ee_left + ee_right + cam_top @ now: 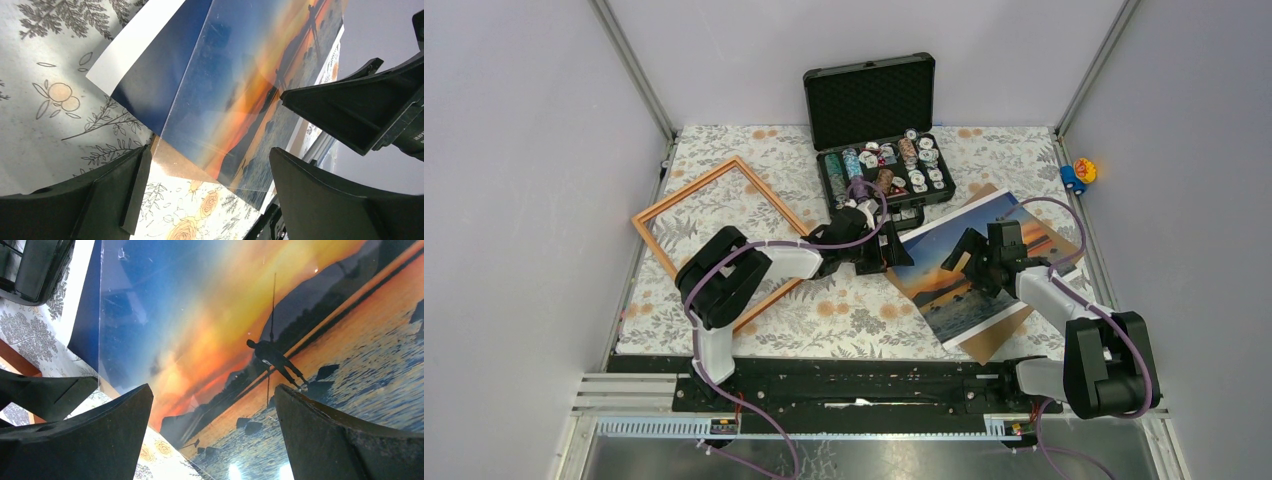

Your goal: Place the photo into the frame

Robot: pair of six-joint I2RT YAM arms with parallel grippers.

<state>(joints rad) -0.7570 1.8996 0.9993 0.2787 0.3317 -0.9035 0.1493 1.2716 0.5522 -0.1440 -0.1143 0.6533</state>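
Observation:
I need to grab the clear sheet with my left gripper next, by its edge by the cardboard corner [894, 278]. The rest of the sheet will then stay free to go into the frame [684, 188].
The photo [944, 290], a glossy orange sunset over blue water, lies face up at the table's right on a brown cardboard board [999, 338]. A clear sheet appears to lie over the photo [240, 75], offset from its white-edged corner. The orange-brown wooden frame [684, 188] lies at the left, with nothing inside it. My left gripper [892, 256] is open at the photo's left corner; its jaws [210, 200] straddle the corner of the board [175, 162]. My right gripper [969, 265] hovers open over the photo [225, 330], its jaws [215, 440] wide with nothing between them.
An open black case of chips [884, 150] stands at the back middle, just behind the left gripper. A small blue and yellow toy [1079, 173] sits past the table's right edge. Grey walls close in both sides and the back.

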